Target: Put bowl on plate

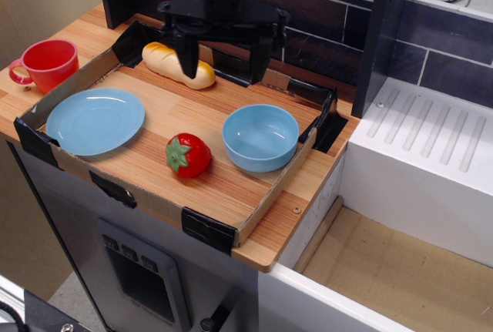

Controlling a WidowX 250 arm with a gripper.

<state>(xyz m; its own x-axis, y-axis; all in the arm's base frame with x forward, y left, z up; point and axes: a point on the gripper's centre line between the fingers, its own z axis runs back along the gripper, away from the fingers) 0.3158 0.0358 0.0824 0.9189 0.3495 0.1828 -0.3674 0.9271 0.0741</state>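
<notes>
The bowl's round body is wider than my open fingers, so my gripper should next grab the bowl by the thin side at its rim (226,141).
The light blue bowl (260,137) stands upright at the right side of the cardboard-edged wooden tray (146,166). The flat light blue plate (95,120) lies at the tray's left side, apart from the bowl. My gripper (225,61) hangs open and empty above the back of the tray, behind and a little left of the bowl, with its two black fingers (187,58) spread wide.
A red strawberry (187,155) lies between plate and bowl. A yellow bread roll (178,65) lies at the tray's back. A red cup (48,63) stands outside the tray at left. A dark post (383,31) and white drainer (431,155) stand to the right.
</notes>
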